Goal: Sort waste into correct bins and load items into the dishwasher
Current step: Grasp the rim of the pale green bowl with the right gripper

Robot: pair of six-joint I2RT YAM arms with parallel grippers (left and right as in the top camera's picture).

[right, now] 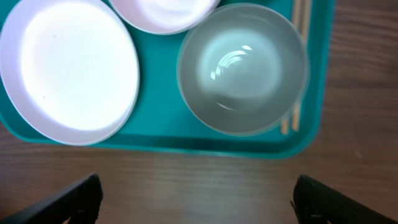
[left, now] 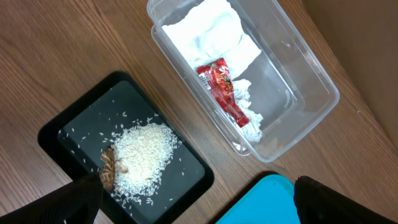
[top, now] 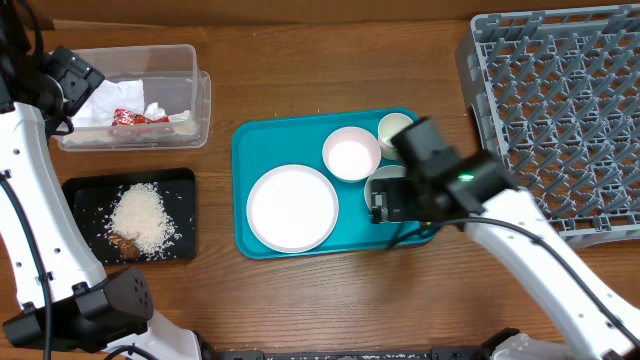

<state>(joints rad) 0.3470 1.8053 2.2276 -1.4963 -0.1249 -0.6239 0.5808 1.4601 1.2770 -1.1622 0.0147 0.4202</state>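
Note:
My right gripper is about to grip the greyish bowl's rim on the side facing the white plate, as it needs to. The bowl's opposite side then stays free to go into the rack.
The clear tub holds white napkins and a red wrapper. The black tray holds rice and a brown food scrap. The white plate, a small white bowl, a cup and a greyish bowl sit on the teal tray. Chopsticks lie beside the greyish bowl. The grey dish rack stands at the right. My left gripper is open and empty, high over the tub and black tray. My right gripper is open and empty, above the teal tray's near edge by the greyish bowl.
The teal tray lies mid-table, between the two bins on the left and the rack on the right. My right arm crosses the table's front right. My left arm runs along the left edge.

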